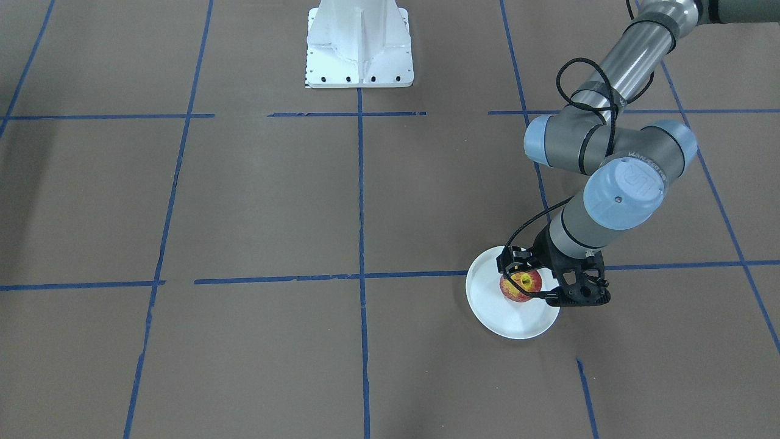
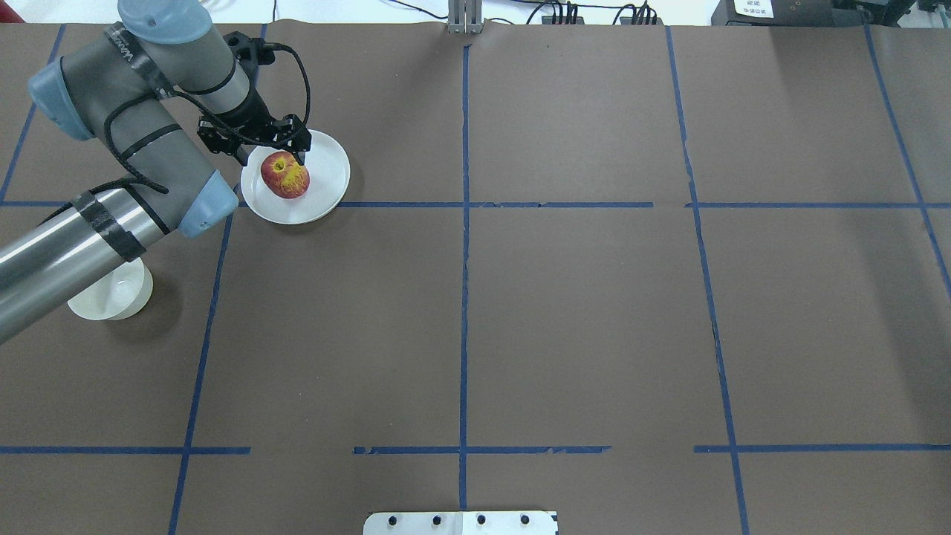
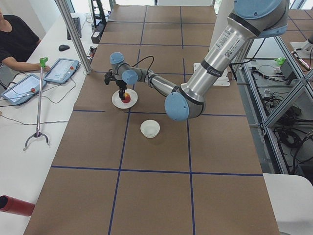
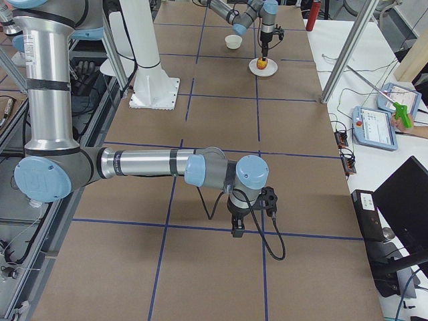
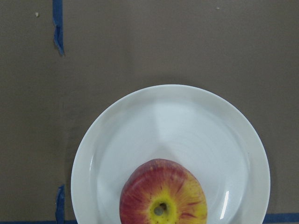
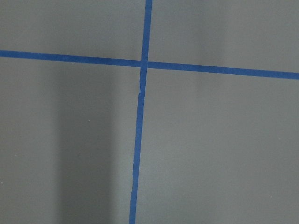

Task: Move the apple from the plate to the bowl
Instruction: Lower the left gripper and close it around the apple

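Observation:
The apple [image 2: 284,174] needs to move from plate to bowl, so I need to grab it by its rounded sides with my left gripper next.
The red apple [image 2: 284,174] with its yellow stem patch lies on the flat white plate [image 2: 327,163] at the far left of the table. My left gripper [image 2: 272,157] is open over the plate, one finger on each side of the apple [image 1: 521,285]. The left wrist view shows the apple [image 5: 162,193] low in the frame on the plate [image 5: 187,121], with no fingers in view. The small deep white bowl [image 2: 111,293] stands nearer to my base, partly hidden under my left forearm. My right gripper [image 4: 235,227] hangs well above bare table; I cannot tell whether it is open or shut.
The white robot pedestal [image 1: 359,46] stands at the table's middle edge. Blue tape lines [image 2: 464,297] cross the brown table cover. A side bench with tablets [image 3: 58,71] and an operator lies along the table's long side, across from the pedestal.

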